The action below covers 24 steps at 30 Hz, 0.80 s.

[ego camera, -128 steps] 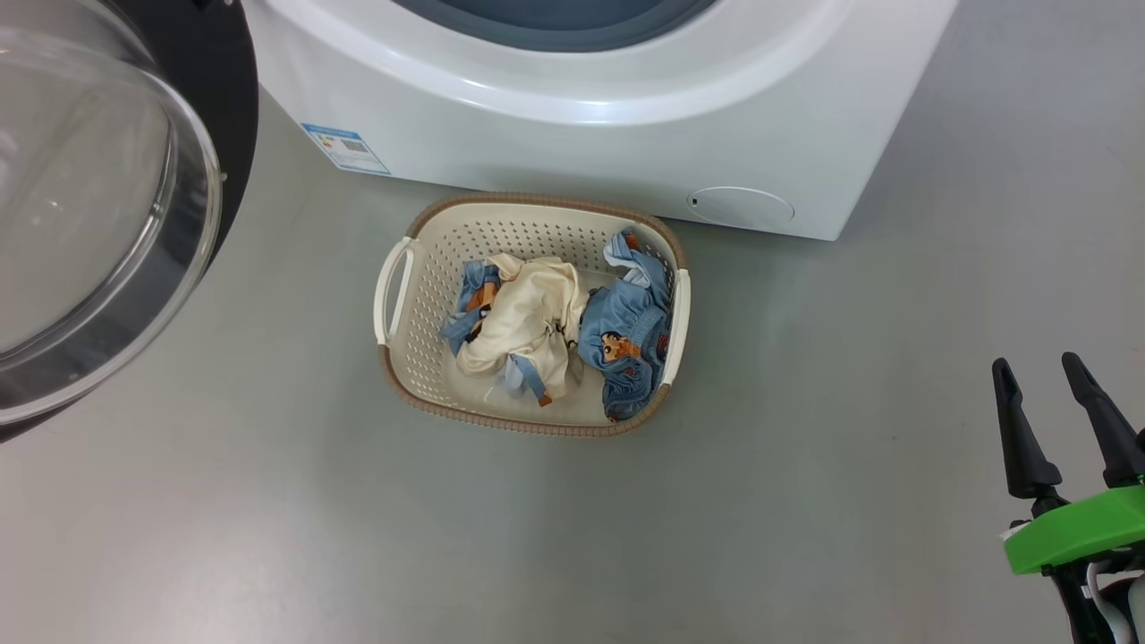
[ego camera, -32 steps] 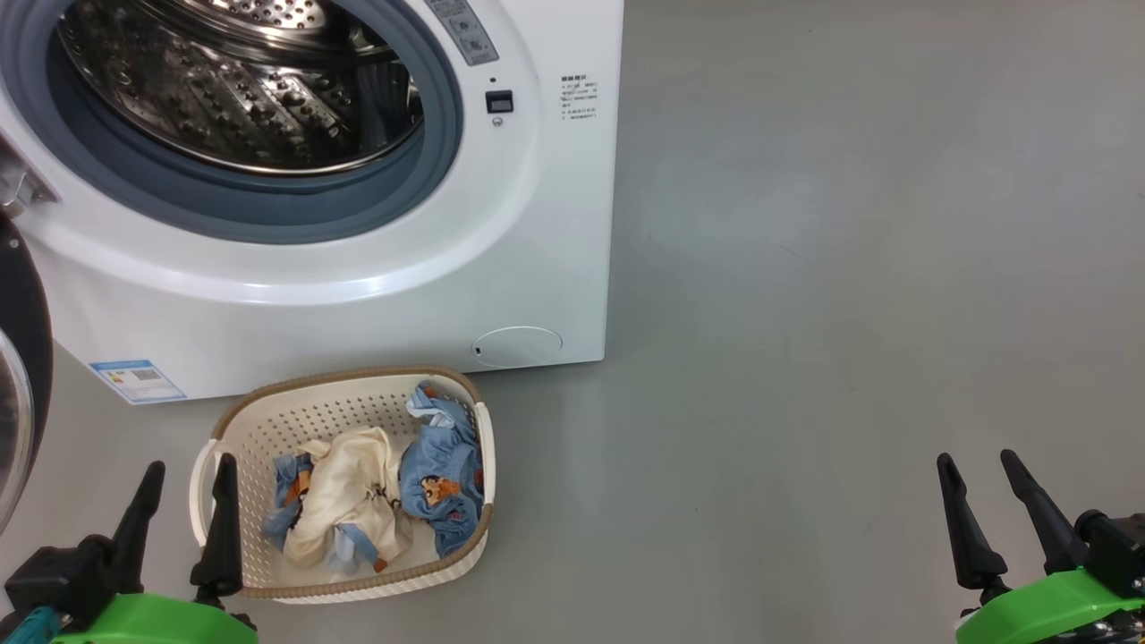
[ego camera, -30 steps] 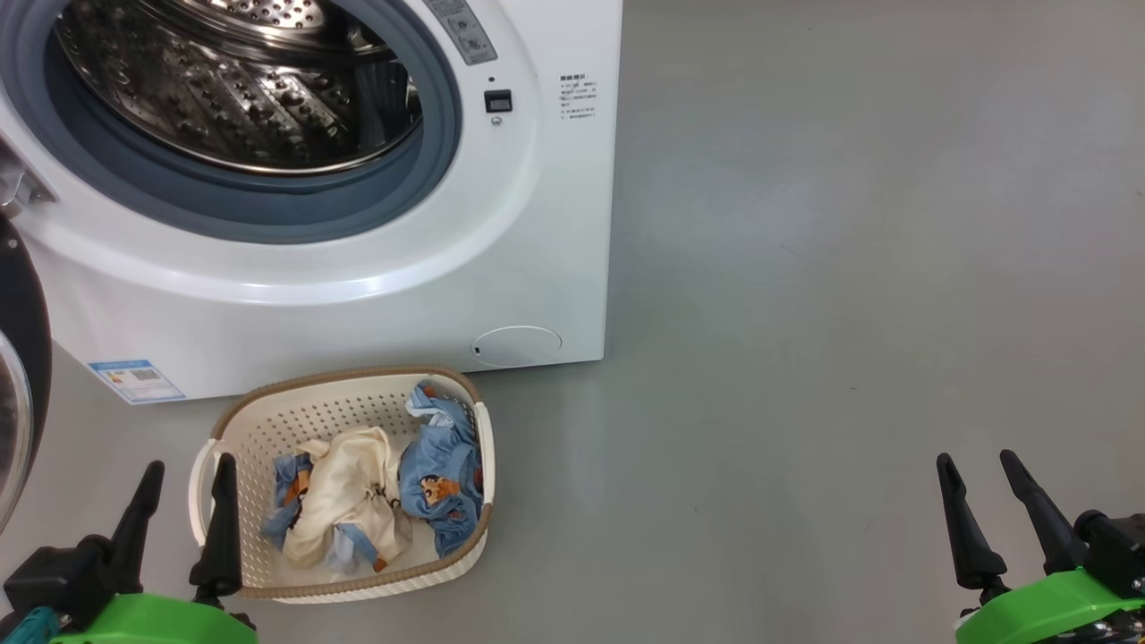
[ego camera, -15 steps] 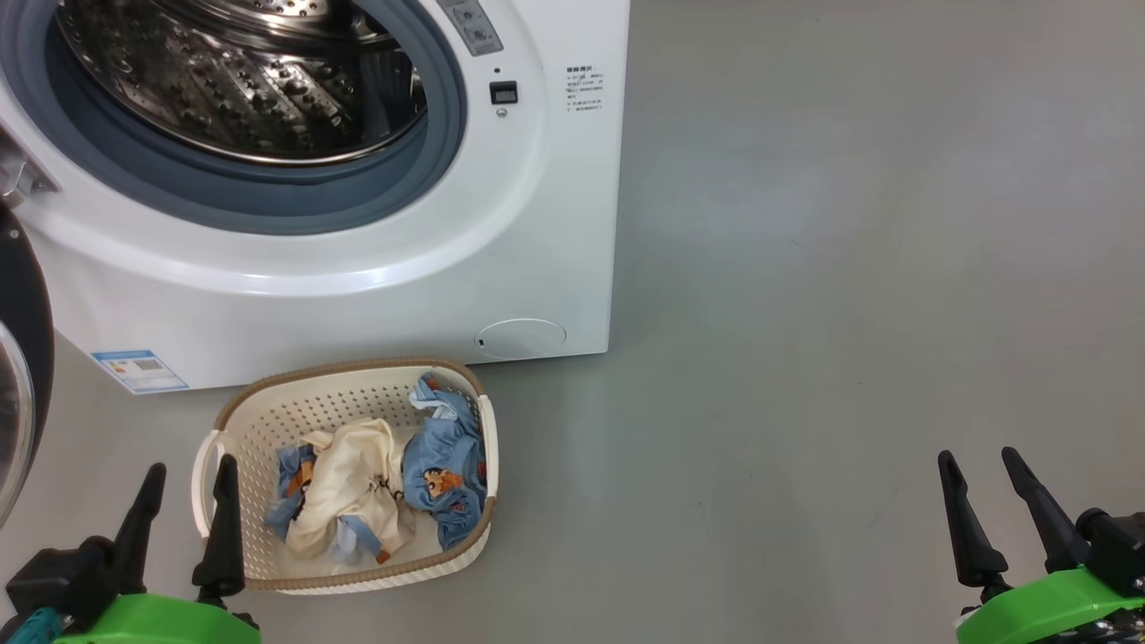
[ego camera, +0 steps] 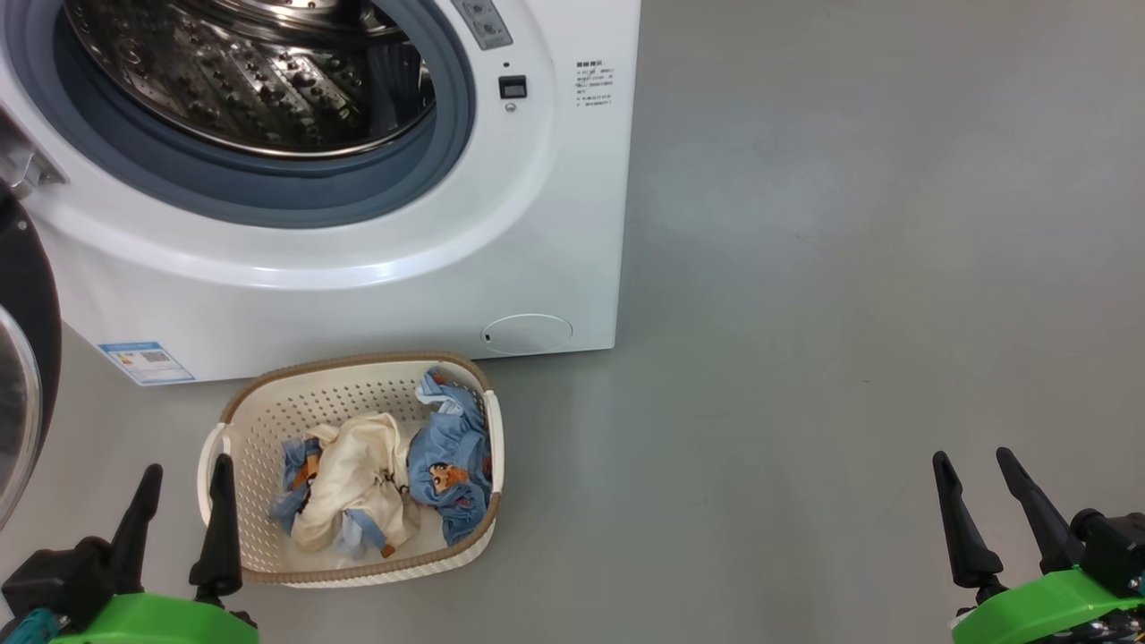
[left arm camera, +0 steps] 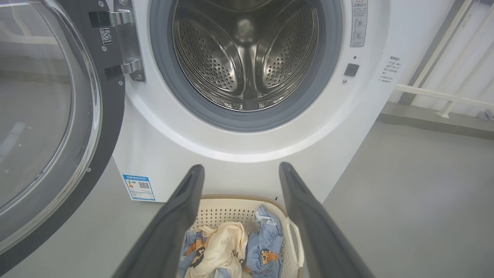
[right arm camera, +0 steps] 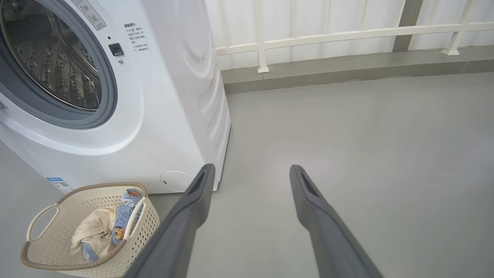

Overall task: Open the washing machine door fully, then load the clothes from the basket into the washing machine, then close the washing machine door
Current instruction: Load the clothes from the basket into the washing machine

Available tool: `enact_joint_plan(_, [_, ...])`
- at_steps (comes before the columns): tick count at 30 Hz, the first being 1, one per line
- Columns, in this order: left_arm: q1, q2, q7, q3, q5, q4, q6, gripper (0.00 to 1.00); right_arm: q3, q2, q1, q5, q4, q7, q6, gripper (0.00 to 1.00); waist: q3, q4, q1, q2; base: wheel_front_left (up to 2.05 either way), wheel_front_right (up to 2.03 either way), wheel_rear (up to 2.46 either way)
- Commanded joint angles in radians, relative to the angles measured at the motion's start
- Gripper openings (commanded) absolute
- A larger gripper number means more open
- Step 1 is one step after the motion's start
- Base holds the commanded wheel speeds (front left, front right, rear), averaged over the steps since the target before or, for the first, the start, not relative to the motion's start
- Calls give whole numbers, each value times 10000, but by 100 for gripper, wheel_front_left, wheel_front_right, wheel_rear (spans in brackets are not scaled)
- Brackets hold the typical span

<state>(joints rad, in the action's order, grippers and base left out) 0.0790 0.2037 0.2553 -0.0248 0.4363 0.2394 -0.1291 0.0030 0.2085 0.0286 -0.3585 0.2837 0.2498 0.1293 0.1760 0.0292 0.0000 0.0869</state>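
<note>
Next, my left gripper grabs the garment's raised middle fold (ego camera: 356,463), since the cream-yellow garment bunches up in its plain middle while its blue-trimmed edge (ego camera: 360,530) lies slack.
The white washing machine (ego camera: 376,295) (left arm camera: 247,154) (right arm camera: 170,116) stands with its steel drum showing. Its black, glass-windowed door (ego camera: 22,376) (left arm camera: 50,116) is swung wide open to the left. On the floor in front sits the cream basket (ego camera: 268,420) (left arm camera: 231,214) (right arm camera: 69,216), holding the clothes (ego camera: 385,474) (left arm camera: 231,251) (right arm camera: 104,229): one cream garment and light blue ones with bear prints. My left gripper (ego camera: 186,465) (left arm camera: 241,172) hangs open just left of the basket's near left corner, holding nothing. Far off at the lower right, my right gripper (ego camera: 972,456) (right arm camera: 251,168) stands open and empty above bare floor.
Grey floor (ego camera: 850,268) stretches to the right of the machine. In the right wrist view a white railing (right arm camera: 347,34) and a low kerb run along the back wall.
The head camera has shifted, so machine and basket sit more to the left and lower in the picture. Both grippers have moved, and the left one has come into view, already open.
</note>
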Motion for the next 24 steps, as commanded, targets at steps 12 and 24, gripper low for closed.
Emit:
enact_joint_plan(12, [363,252,65,402,121,-114,-15,100,254,166,108,115,-236,120,14,100,41,47,0,0,21,-53,32])
enact_joint_plan(24, [352,292,65,348,171,-100,-15,100,324,186,90,90,-260,120,14,100,-24,41,0,0,63,-129,66])
